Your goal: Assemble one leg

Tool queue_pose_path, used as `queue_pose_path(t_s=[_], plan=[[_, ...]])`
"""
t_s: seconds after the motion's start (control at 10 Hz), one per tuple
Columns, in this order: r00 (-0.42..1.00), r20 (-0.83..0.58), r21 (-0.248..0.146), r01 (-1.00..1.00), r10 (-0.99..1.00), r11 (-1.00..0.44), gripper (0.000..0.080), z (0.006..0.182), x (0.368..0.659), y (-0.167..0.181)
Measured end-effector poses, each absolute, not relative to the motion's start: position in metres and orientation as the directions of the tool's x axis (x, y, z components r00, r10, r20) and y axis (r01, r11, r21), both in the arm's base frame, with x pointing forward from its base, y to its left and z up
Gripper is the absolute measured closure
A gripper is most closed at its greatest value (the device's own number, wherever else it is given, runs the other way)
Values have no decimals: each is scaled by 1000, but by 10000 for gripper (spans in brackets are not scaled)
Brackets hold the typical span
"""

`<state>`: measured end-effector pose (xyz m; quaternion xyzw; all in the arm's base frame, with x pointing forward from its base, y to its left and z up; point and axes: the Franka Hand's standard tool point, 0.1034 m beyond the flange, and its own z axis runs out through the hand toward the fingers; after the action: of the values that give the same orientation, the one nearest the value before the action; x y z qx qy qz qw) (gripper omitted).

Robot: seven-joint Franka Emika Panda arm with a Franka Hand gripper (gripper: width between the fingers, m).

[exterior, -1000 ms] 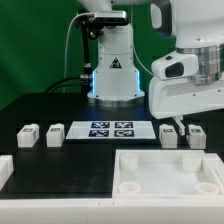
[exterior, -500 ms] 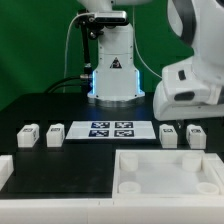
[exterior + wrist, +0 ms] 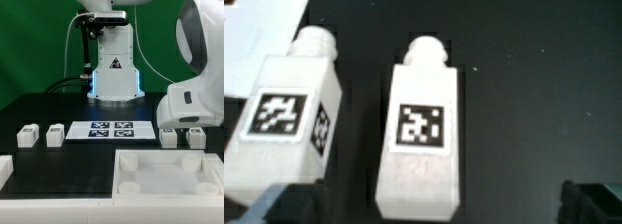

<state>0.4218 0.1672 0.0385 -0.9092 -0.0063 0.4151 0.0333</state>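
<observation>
My gripper grips the leg by its marked body (image 3: 196, 139) (image 3: 420, 136) next, so the leg's narrow peg end stays free to fit the white tray-like part.
Four legs lie in a row on the black table: two on the exterior view's left (image 3: 28, 134) (image 3: 54, 133) and two on its right (image 3: 168, 136) (image 3: 195, 136). Each is a small white peg block with a square marker. My gripper (image 3: 184, 127) hangs low over the right pair, and the white hand hides most of it. In the wrist view two legs lie side by side (image 3: 287, 112) (image 3: 429, 125). My gripper (image 3: 441, 205) is open, with one dark finger (image 3: 295, 203) on each side of the middle leg, not touching it.
The marker board (image 3: 110, 129) lies between the two pairs of legs. A large white tray-like part (image 3: 135, 160) with raised rims sits at the front. Another white part (image 3: 5, 170) is at the front left. The robot base (image 3: 113, 70) stands at the back.
The arm has turned the gripper while staying over the right pair of legs. The legs have not moved.
</observation>
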Motion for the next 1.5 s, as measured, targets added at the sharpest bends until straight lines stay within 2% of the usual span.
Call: queue_pose_path(t_s=[0.3, 0.7, 0.9, 1.0, 1.1, 1.5], plan=[[665, -746, -58, -11, 36, -998, 150, 13, 393, 174], [656, -754, -53, -6, 36, -999, 150, 9, 387, 176], [656, -754, -53, -6, 36, -999, 393, 9, 387, 176], [656, -754, -54, -6, 37, -999, 393, 9, 387, 176], [656, -754, -54, -6, 37, -999, 511, 9, 387, 176], [656, -754, -54, -6, 37, -999, 511, 9, 387, 176]])
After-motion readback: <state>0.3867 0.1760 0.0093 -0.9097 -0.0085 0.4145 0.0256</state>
